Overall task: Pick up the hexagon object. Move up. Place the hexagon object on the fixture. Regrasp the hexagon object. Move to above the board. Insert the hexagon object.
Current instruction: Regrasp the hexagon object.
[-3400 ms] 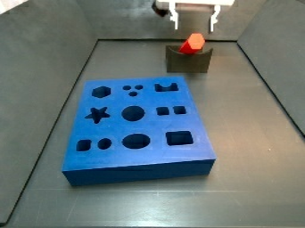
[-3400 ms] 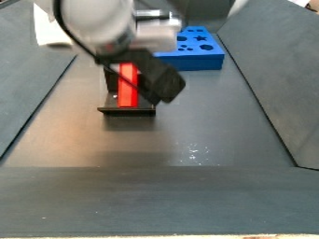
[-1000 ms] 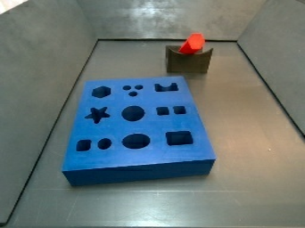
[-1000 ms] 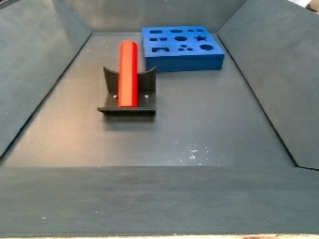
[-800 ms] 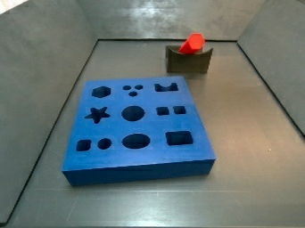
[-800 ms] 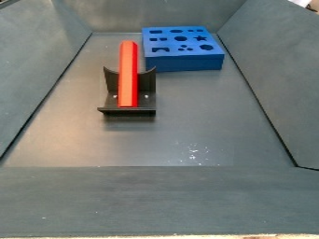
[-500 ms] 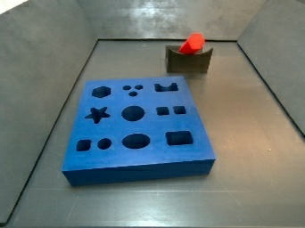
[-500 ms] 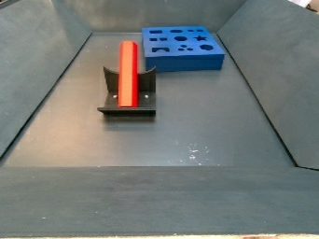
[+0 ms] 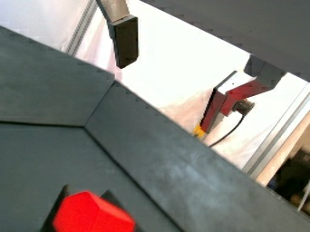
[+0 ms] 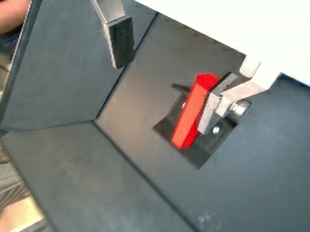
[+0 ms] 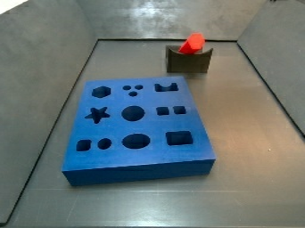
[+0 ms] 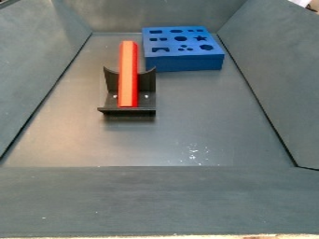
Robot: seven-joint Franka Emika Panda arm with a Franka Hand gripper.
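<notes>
My gripper grabs the hexagon object by its top end (image 11: 198, 38) (image 9: 92, 214) next, so its lower end stays free to enter the board's hexagonal hole.
The red hexagon object (image 11: 192, 43) rests in the notch of the dark fixture (image 11: 179, 62) at the back of the floor; in a side view it lies along the fixture (image 12: 127, 110) as a long bar (image 12: 127, 73). The blue board (image 11: 191, 120) with its shaped holes lies apart from it, also in a side view (image 12: 187, 63). My gripper (image 10: 179, 65) is open and empty, high above the bar (image 10: 190, 113) and the fixture (image 10: 168, 125); it is out of both side views. In a wrist view (image 9: 194, 59) one finger (image 9: 125, 41) shows dark, and the bar's end (image 9: 87, 213) lies far below.
Grey sloping walls (image 11: 71, 80) enclose the dark floor (image 12: 187, 140) on all sides. The red and dark part (image 9: 224, 109) in a wrist view is my gripper's other finger.
The gripper, which stood just above the bar on the fixture 3.4 s ago, has left both side views. Over the last second nothing there has moved.
</notes>
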